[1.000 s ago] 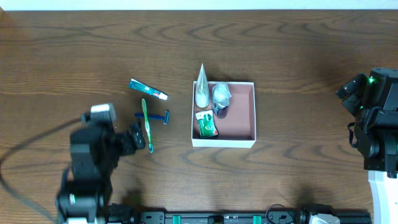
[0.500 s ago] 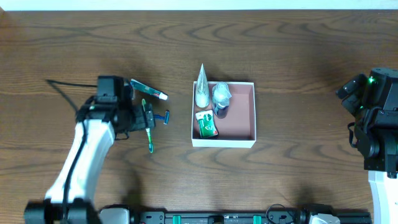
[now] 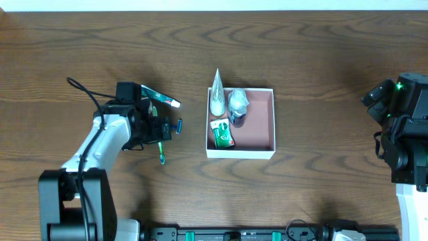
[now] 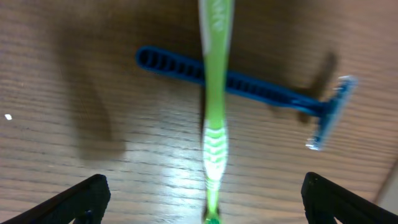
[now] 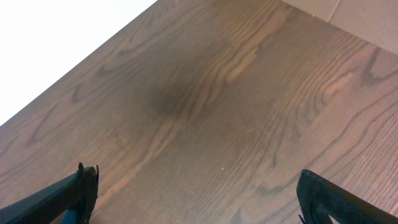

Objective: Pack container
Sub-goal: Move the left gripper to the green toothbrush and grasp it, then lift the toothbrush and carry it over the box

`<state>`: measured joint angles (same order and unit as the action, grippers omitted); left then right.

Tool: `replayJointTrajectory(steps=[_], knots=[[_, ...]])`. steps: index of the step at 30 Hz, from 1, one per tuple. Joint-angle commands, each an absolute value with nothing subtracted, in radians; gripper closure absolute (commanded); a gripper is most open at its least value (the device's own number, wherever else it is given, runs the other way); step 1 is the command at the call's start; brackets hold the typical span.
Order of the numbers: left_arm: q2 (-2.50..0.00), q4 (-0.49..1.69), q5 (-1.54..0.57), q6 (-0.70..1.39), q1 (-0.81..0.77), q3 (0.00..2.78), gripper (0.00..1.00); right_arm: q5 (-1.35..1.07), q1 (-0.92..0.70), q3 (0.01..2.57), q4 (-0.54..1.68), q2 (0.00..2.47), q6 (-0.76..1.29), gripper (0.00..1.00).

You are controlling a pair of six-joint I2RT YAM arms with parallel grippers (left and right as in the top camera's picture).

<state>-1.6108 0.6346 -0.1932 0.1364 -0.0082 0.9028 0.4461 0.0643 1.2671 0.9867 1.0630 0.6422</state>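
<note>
I need to grab the green toothbrush's white-striped handle [image 4: 215, 148] with my left gripper next, so I can pinch it there and pack the toothbrush into the container.
The container [image 3: 271, 120], a shallow white-walled box with a pink-brown floor, sits mid-table. It holds a green packet [image 3: 223, 134], a grey wrapped item [image 3: 237, 104] and a white cone-shaped tube [image 3: 217, 94] leaning over its back wall. A green toothbrush [image 3: 160, 144] lies across a blue razor [image 3: 175, 126] left of the box. They also show in the left wrist view, the toothbrush [image 4: 214, 93] over the razor [image 4: 261, 87]. My left gripper [image 3: 157, 129] is open and straddles the toothbrush. My right gripper [image 5: 199, 205] is open over bare wood at the far right.
A toothpaste tube [image 3: 160, 96] lies just behind the left gripper. The right arm's base [image 3: 404, 127] stands at the front edge. The table is dark brown wood.
My left arm has come down towards the toothbrush and razor, and the gripper now sits over them. The right arm has not moved.
</note>
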Motion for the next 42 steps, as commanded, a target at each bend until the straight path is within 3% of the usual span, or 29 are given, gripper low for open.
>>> replayJointTrajectory(steps=[1,14,23,33,42], knots=[[-1.647,0.629,-0.136,0.143,-0.006,0.887,0.05,0.467,0.073,1.275,0.989,1.061,0.630,0.01],[-1.758,0.539,-0.137,0.143,-0.006,0.887,0.47,0.467,0.073,1.275,0.989,1.061,0.630,0.01],[-1.797,0.532,-0.138,0.144,-0.006,0.887,0.93,0.467,0.073,1.275,0.989,1.061,0.630,0.01],[-1.750,0.623,-0.149,0.144,-0.006,0.920,0.94,0.467,0.073,1.275,0.989,1.061,0.630,0.01],[-1.489,0.865,-0.173,0.144,-0.016,1.074,0.94,0.467,0.073,1.275,0.989,1.061,0.630,0.01]])
